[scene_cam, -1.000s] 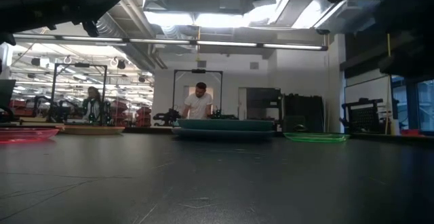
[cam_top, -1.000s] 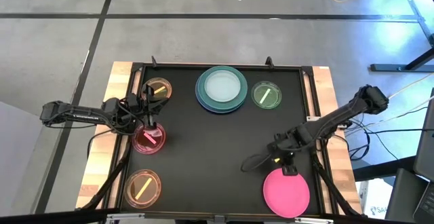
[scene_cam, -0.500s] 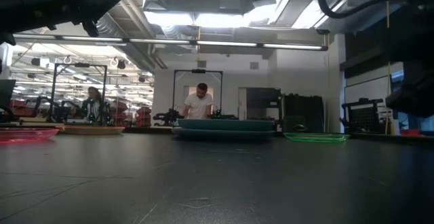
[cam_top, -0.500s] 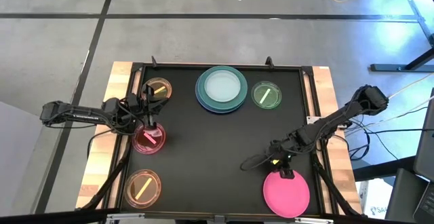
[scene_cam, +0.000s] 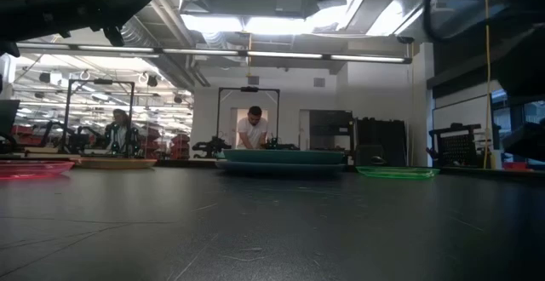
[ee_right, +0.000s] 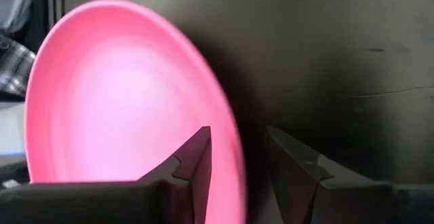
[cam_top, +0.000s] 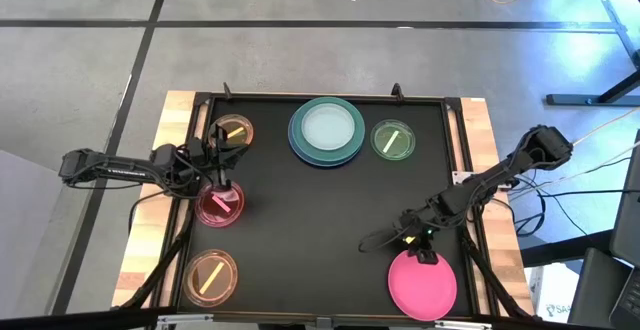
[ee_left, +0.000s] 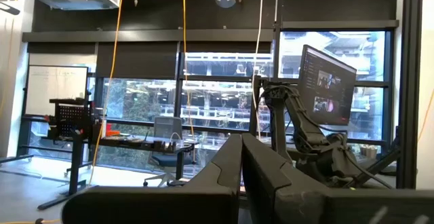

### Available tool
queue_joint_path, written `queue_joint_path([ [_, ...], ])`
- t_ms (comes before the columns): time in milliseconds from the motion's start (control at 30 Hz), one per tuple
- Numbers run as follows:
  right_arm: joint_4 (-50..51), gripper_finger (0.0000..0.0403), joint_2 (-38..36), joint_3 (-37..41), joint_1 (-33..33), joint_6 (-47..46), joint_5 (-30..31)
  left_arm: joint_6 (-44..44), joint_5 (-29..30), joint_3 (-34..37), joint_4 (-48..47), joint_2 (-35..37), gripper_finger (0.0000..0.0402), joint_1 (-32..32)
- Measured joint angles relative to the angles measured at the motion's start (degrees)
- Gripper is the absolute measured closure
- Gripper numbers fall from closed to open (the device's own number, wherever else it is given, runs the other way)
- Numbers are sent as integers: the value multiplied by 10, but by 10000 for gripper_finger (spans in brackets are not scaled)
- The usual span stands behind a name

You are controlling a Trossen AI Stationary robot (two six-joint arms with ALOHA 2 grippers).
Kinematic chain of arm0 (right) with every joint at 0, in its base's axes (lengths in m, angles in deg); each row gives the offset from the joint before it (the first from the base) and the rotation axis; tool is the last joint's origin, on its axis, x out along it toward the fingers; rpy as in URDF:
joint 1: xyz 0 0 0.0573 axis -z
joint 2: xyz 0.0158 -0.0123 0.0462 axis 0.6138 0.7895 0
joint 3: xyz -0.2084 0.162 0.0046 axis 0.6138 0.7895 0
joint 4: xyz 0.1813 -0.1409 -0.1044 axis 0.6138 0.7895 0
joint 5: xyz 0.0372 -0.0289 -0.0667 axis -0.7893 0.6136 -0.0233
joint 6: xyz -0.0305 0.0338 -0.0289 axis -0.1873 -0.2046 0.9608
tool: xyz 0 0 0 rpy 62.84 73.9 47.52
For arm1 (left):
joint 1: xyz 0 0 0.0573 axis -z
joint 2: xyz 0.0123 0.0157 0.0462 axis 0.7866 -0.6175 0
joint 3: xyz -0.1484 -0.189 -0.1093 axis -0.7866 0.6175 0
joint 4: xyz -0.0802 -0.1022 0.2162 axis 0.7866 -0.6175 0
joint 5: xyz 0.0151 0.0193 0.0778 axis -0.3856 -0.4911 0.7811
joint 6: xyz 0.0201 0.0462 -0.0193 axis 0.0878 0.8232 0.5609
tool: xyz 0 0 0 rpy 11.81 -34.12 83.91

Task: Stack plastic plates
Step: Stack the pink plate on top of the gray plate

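Observation:
My right gripper's fingers straddle the pink plate's rim [ee_right: 227,125] at its depth, so it is time to close them on the plate now.
The pink plate [cam_top: 424,286] lies flat near the table's near right corner. My right gripper [cam_top: 421,253] is open above its far rim. In the right wrist view one finger [ee_right: 198,157] stands over the pink plate [ee_right: 115,95] and the other [ee_right: 293,161] beyond its rim. A stack of large plates [cam_top: 326,130], teal on blue with a paler one on top, rests at the far middle. My left gripper [cam_top: 221,174] is shut, level, high above the table's left side [cam_top: 220,204]. My right gripper stands astride the pink plate's far rim [ee_right: 227,125], coming from above and slanting toward the near edge. The plate lies flat on the table. I cannot tell whether either finger touches it.
A small green plate [cam_top: 393,139] lies right of the stack. One small orange plate [cam_top: 232,131] sits at the far left, another [cam_top: 210,275] at the near left. The black mat's middle [cam_top: 320,220] is bare. People stand in the room [scene_cam: 253,129] beyond the table.
My right gripper has moved toward the table's near edge and come over the pink plate's far rim. The left arm and all plates have stayed where they were.

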Motion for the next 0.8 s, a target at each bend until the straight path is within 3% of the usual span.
queue_joint_path([
  [133, -4, 304, 0, 1, -6, 0, -6, 0, 0, 0, 0, 0, 395, 0],
  [333, -3, 392, 0, 1, 10, 21, -19, 0, 0, 0, 0, 0, 395, 0],
  [533, 1, 391, 0, -15, 61, 38, -37, -1, 13, 0, 0, 0, 395, 0],
  [800, 1, 398, -7, -100, 170, 126, -22, -1, 13, 0, 0, 0, 395, 0],
])
